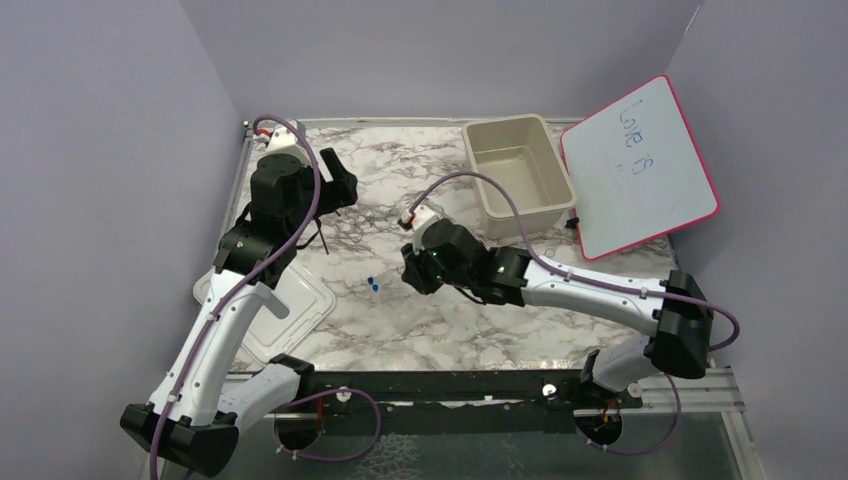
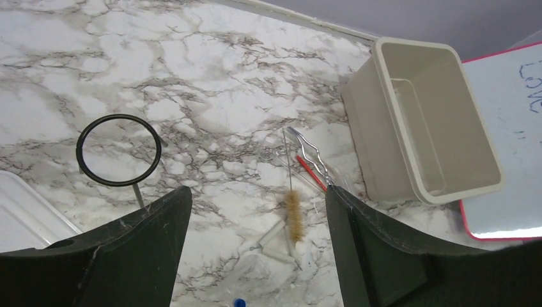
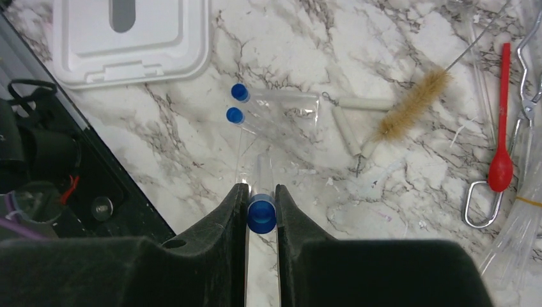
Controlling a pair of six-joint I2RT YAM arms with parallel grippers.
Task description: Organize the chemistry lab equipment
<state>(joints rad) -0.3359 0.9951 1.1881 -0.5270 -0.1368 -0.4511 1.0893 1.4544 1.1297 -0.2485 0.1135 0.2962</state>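
Observation:
The tube's blue cap (image 3: 261, 215) is tilting above the table, so my right gripper should keep holding the tube for now. It needs to lower about 9 cm and move about 6 cm to the left first, then let go of the tube beside the others.
My right gripper (image 3: 261, 190) is shut on a clear tube with a blue cap (image 3: 261, 215), held above the marble table. Two more blue-capped tubes (image 3: 240, 93) lie below on the table; their caps show in the top view (image 1: 372, 284). To their right lie the tan-bristled wire brush (image 3: 412, 104), the red plastic spoon (image 3: 501, 167) and the metal wire clamp (image 3: 484, 205). My left gripper (image 2: 257, 192) is open and empty, high over the table. Below it are the black wire ring (image 2: 119, 150), the brush (image 2: 294, 215) and the clamp (image 2: 310, 153). The blue hexagonal-based piece is out of view.
The beige tub (image 1: 478, 172) stands at the back right. The pink-framed whiteboard (image 1: 640, 170) leans beside it. The white lid (image 1: 295, 305) lies at the front left, under my left arm. Purple walls close in the table on three sides.

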